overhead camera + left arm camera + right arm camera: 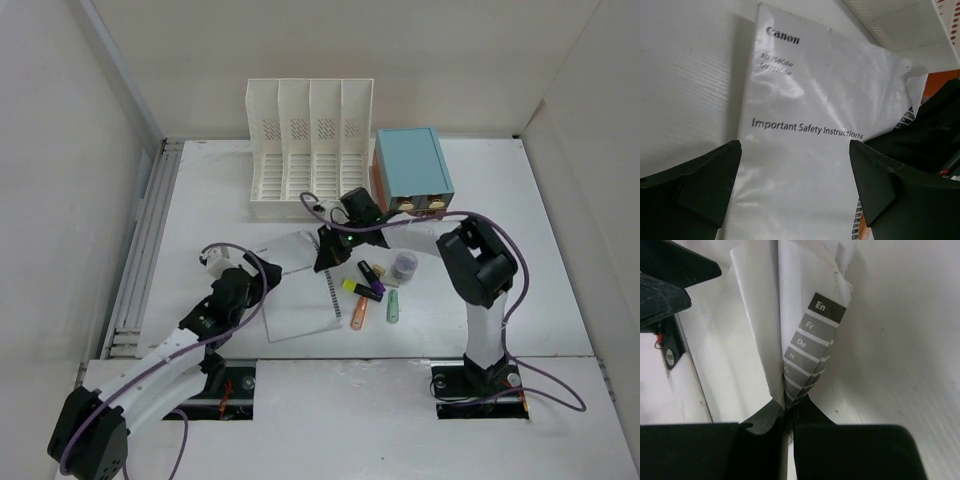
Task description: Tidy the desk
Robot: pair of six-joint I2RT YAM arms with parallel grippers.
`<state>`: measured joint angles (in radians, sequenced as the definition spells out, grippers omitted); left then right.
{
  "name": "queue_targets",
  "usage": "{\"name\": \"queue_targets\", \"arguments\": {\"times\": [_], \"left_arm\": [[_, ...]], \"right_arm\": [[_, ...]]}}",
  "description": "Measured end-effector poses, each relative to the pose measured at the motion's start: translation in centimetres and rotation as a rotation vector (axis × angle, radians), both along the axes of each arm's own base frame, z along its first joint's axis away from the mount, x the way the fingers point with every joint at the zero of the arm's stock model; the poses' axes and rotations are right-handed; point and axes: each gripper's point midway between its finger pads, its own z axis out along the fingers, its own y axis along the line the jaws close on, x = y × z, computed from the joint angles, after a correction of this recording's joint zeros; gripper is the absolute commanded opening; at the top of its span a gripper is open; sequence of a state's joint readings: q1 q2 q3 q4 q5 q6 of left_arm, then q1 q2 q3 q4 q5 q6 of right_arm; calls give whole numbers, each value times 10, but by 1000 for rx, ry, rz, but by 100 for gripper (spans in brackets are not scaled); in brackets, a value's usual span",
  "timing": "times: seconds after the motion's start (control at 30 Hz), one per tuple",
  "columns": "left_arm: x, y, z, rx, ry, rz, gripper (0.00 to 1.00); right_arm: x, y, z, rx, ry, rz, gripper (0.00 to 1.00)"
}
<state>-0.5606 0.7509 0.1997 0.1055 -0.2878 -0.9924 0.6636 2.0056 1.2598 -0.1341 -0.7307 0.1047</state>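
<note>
My left gripper grabs the booklet by its spine edge (266, 320) (743, 120) next, leaving the tabbed page edge free to enter the rack.
The desk (545, 250) is a white tabletop with white walls around it. A white Canon safety booklet (300, 300) lies at its middle; it also shows in the left wrist view (805, 165). My right gripper (328, 258) is shut on the booklet's right edge and pinches the pages with the language tabs (812, 347), its jaws (788, 407) closed together and that edge lifted. My left gripper (252, 283) is open over the booklet's left part, its two fingers (710, 180) spread to either side of the cover and holding nothing.
A white slotted file rack (310, 150) and a teal-topped drawer box (412, 172) stand at the back. Several markers (362, 290) and a small jar (404, 264) lie right of the booklet. A ridged rail (140, 250) runs along the left edge.
</note>
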Motion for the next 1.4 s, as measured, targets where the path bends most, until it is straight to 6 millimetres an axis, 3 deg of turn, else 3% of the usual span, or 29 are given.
{"name": "queue_targets", "arguments": {"times": [0.17, 0.3, 0.4, 0.63, 0.7, 0.8, 0.83, 0.93, 0.97, 1.0, 1.1, 1.27, 1.33, 1.4], "left_arm": [[0, 0, 20, -17, -59, -12, 88], [-3, -7, 16, -15, -44, -65, 90], [-5, -19, 10, -21, -35, -133, 91], [-4, -47, 2, -47, -48, -302, 92], [-4, -54, 1, -61, -51, -347, 74], [-2, -65, 5, -92, -78, -429, 22], [-3, -67, 4, -104, -84, -454, 0], [-5, -75, 16, -154, -131, -524, 0], [-5, -76, 18, -161, -140, -537, 0], [-6, -77, 20, -167, -146, -548, 0], [-10, -81, 36, -191, -201, -588, 0], [-15, -88, 96, -231, -374, -629, 0], [-5, -86, 128, -212, -430, -603, 0], [13, -83, 164, -176, -473, -548, 0]], "right_arm": [[30, -27, 38, 85, -25, -56, 0], [45, -46, 58, 150, -22, -76, 0], [37, -45, 65, 195, 7, -34, 0], [-1, -33, 82, 304, 90, 127, 0], [-9, -32, 85, 330, 107, 163, 0], [-18, -33, 89, 361, 125, 202, 0], [-20, -35, 91, 372, 130, 211, 0], [-21, -37, 94, 382, 125, 218, 0], [-22, -37, 95, 385, 122, 220, 5], [-22, -38, 97, 390, 119, 224, 55], [-24, -38, 102, 401, 105, 239, 100], [-9, -43, 105, 320, -28, 211, 100], [11, -48, 117, 244, -147, 185, 100], [32, -58, 143, 181, -302, 138, 100]]}}
